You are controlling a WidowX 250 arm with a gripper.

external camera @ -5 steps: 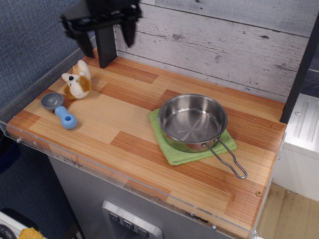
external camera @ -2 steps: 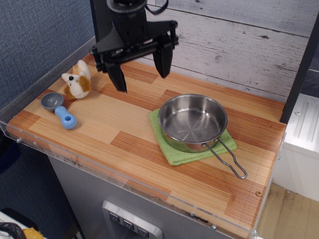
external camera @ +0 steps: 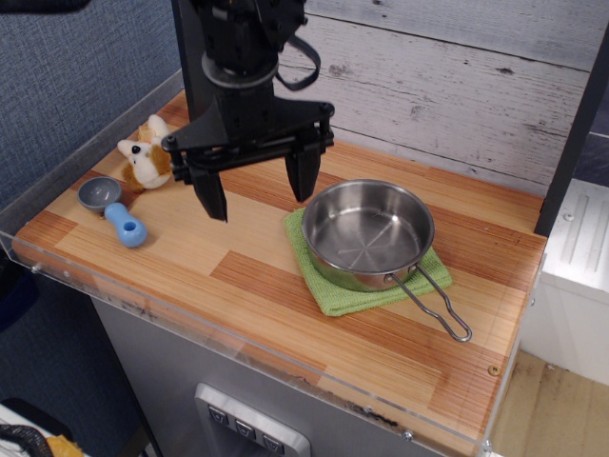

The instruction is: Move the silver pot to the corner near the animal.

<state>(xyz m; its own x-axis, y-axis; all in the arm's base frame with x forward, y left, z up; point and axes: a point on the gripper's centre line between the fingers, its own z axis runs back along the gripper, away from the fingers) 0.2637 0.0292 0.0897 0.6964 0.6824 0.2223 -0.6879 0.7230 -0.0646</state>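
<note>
My gripper should next grab the silver pot by its metal rim. Then it can move the pot to the corner near the animal.
The silver pot sits on a green cloth right of the table's middle, its wire handle pointing to the front right. The animal, a small orange-and-white plush, stands at the far left by the blue wall. My gripper is open and empty, fingers pointing down, hovering over the table between the animal and the pot, its right finger just left of the pot's rim. The black post at the far-left corner is mostly hidden behind the arm.
A small scoop with a grey bowl and blue handle lies in front of the animal. Clear acrylic edges the table. A white plank wall stands behind. A black post stands at the right.
The arm has come down and forward from the far-left corner toward the table's middle, ending close to the pot's left side. The jaws stay open. The pot and the animal have not moved.
</note>
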